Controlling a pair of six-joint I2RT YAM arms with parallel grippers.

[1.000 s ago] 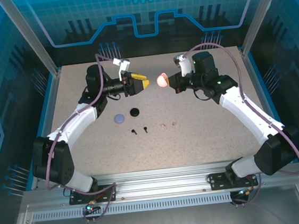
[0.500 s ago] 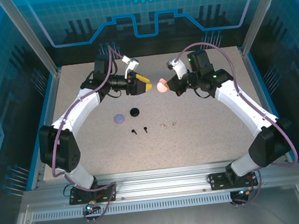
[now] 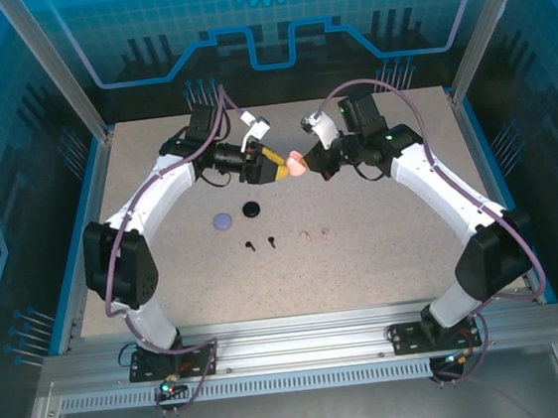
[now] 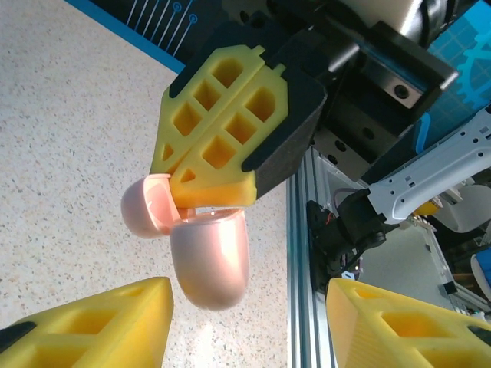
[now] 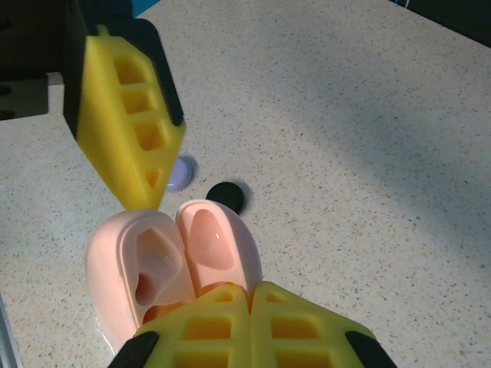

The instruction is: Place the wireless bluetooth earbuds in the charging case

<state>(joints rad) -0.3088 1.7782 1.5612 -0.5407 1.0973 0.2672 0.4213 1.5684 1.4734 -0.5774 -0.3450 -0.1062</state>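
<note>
I will reach the charging case with my left gripper and grab its larger half's rounded outer end point(image 3: 295, 164) point(image 4: 213, 287). Both hollows will stay free for putting in the earbuds.
An open pale pink charging case point(image 5: 173, 253) is held above the table, its two hollow halves showing, with my right gripper point(image 5: 252, 291) shut on its hinge end. In the top view that case point(image 3: 297, 166) sits between my right gripper point(image 3: 306, 160) and my left gripper point(image 3: 276, 165). My left gripper point(image 4: 245, 330) is open, and the case point(image 4: 211, 261) hangs just ahead of its yellow fingers point(image 4: 92, 330) without being clasped. Two black earbuds point(image 3: 260, 243) and two pale pink earbuds point(image 3: 316, 233) lie on the table nearer the arm bases.
A shut purple case point(image 3: 221, 221) and a black case point(image 3: 251, 209) lie on the speckled table point(image 3: 393, 247) left of centre, below the grippers. Both also appear in the right wrist view, purple case point(image 5: 180, 175) and black case point(image 5: 226, 195). Metal frame posts edge the table.
Both arms have swung inward toward the table's middle. My left gripper moved right and my right gripper moved left with the pink case, so the gap between them has closed.
</note>
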